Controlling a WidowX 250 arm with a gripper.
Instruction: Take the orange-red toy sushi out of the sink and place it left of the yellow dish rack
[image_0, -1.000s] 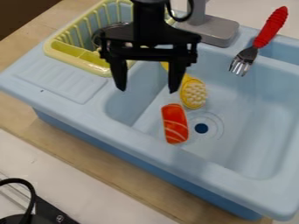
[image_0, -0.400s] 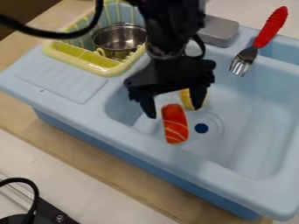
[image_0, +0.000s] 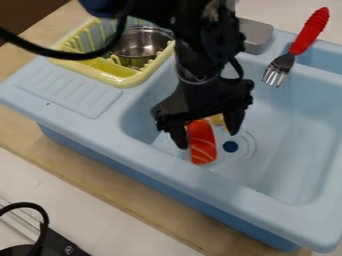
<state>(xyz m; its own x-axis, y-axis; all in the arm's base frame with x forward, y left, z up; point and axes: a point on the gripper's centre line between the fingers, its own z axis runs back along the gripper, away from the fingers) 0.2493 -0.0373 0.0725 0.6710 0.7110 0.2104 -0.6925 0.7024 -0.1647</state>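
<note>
I will next grab the orange sushi piece by its striped sides with my gripper. Then the piece can come out of the blue sink (image_0: 287, 145).
The gripper (image_0: 208, 140) hangs low inside the blue sink (image_0: 287, 145), open, with its two fingers apart. Between them lies an orange-red piece of toy sushi or salmon with pale stripes (image_0: 202, 147), on the sink floor; the left finger is right beside its left edge, and I cannot tell whether they touch. The right finger stands off to its right. Behind the right finger a bit of the yellow brush (image_0: 218, 119) shows, the rest hidden by the gripper.
A yellow drying rack (image_0: 110, 79) holding a metal pot (image_0: 141, 46) stands at the upper left. A red-handled fork (image_0: 294, 50) rests on the sink's back right edge. The grey faucet base (image_0: 256, 36) is behind the arm.
The gripper has come down and slightly right into the sink, and its fingers now stand on either side of the orange-red piece. The brush is more covered.
</note>
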